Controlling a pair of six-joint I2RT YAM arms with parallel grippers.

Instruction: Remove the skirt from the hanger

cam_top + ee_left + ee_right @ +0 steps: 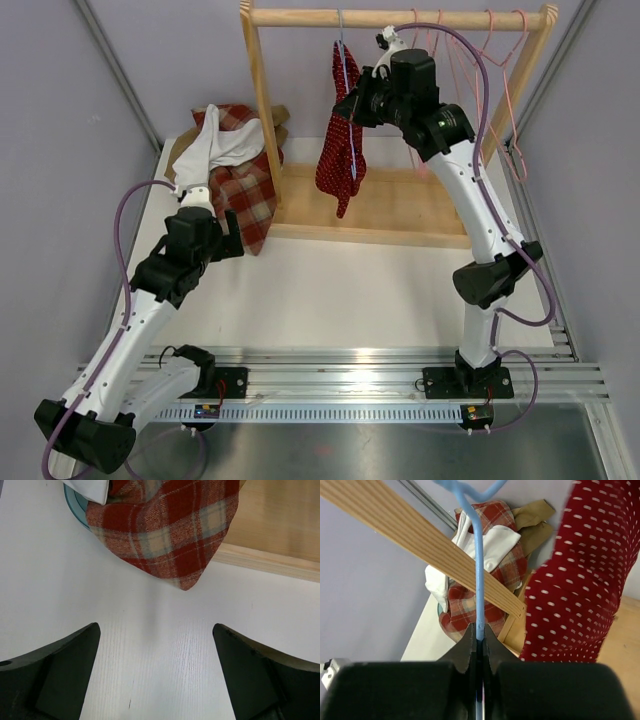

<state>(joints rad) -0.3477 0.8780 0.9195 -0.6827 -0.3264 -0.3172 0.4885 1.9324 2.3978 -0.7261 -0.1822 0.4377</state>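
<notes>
My left gripper grabs the red skirt by its lower hanging side (337, 184) next, leaving the blue hanger free, to take the skirt off it.
A red skirt (340, 150) with white dots hangs from a thin blue hanger (343, 62) on the wooden rail (300, 17). My right gripper (356, 106) is raised beside the skirt's top and is shut on the blue hanger. In the right wrist view the hanger wire (479, 580) runs straight down between my right gripper's (480, 635) closed jaws, with the skirt (575, 580) hanging just to the right. My left gripper (232, 238) hovers low over the white table, open and holding nothing. Only bare table shows between the tips of my left gripper (155, 627).
A red plaid cloth (248, 190) and a white garment (215, 140) lie piled at the back left, over a teal rim (72, 502). The rack's wooden base (400, 210) and left post (262, 110) stand behind. Pink hangers (503, 75) hang at the rail's right end.
</notes>
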